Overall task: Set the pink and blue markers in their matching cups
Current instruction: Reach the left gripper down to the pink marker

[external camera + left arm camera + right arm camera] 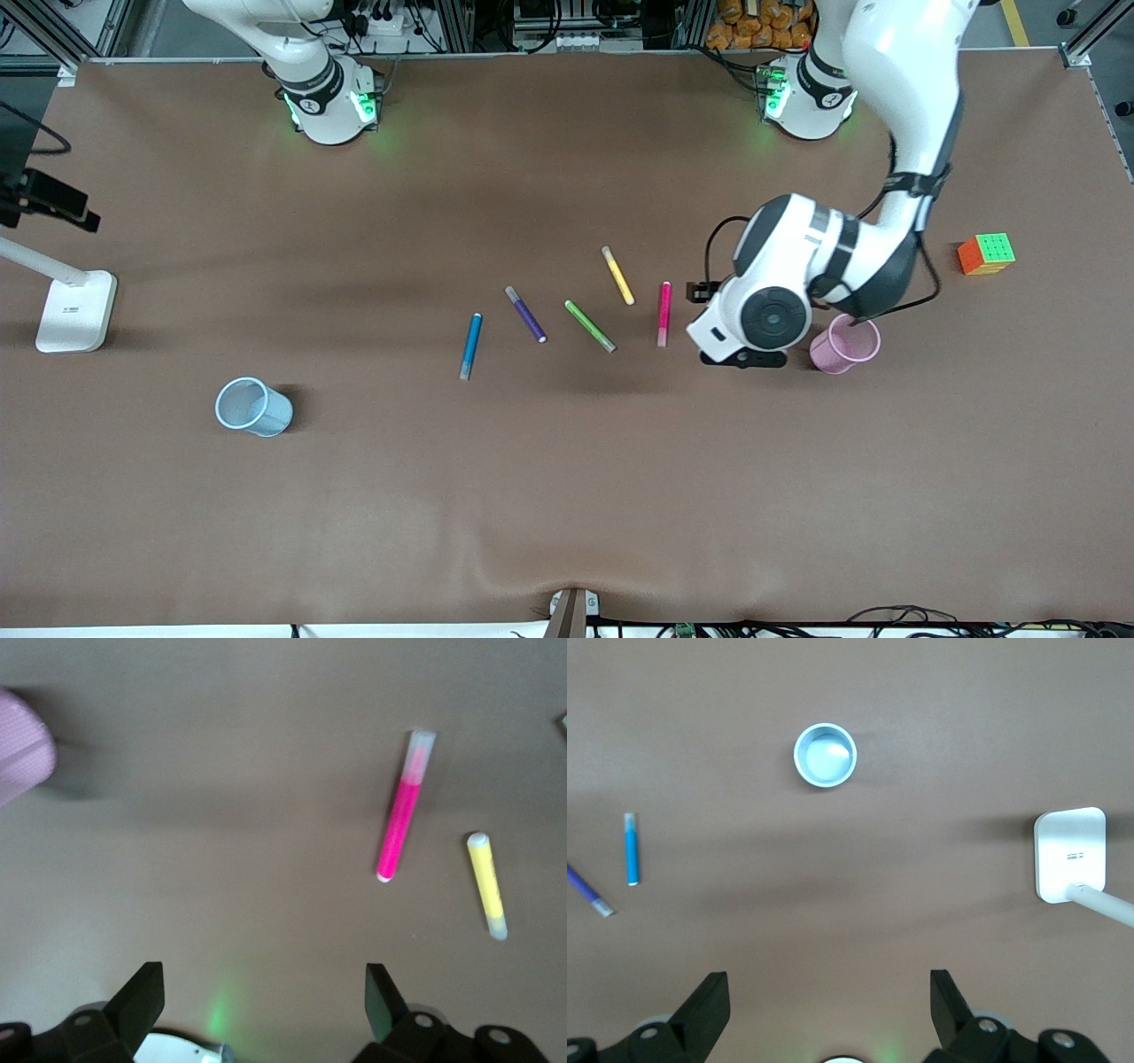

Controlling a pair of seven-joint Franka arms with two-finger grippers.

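Note:
My left gripper grabs the pink marker by its body [664, 319] next, to place it in the pink cup [844, 344].
The pink marker [664, 314] lies flat mid-table, and the pink cup [844, 344] stands upright toward the left arm's end. My left arm's hand [753, 310] hovers over the bare table between them. The left gripper [264, 979] is open and empty, with the pink marker [401, 819] and the pink cup [22, 757] both apart from it. The blue marker [470, 346] lies toward the right arm's end, and the blue cup [253, 407] stands nearer the front camera. My right gripper [829, 985] is open and empty high over the table, with the blue cup [825, 754] and blue marker [631, 849] below it.
Purple [525, 314], green [590, 326] and yellow [617, 276] markers lie between the blue and pink ones. A colour cube [986, 253] sits at the left arm's end. A white lamp base [76, 310] stands at the right arm's end.

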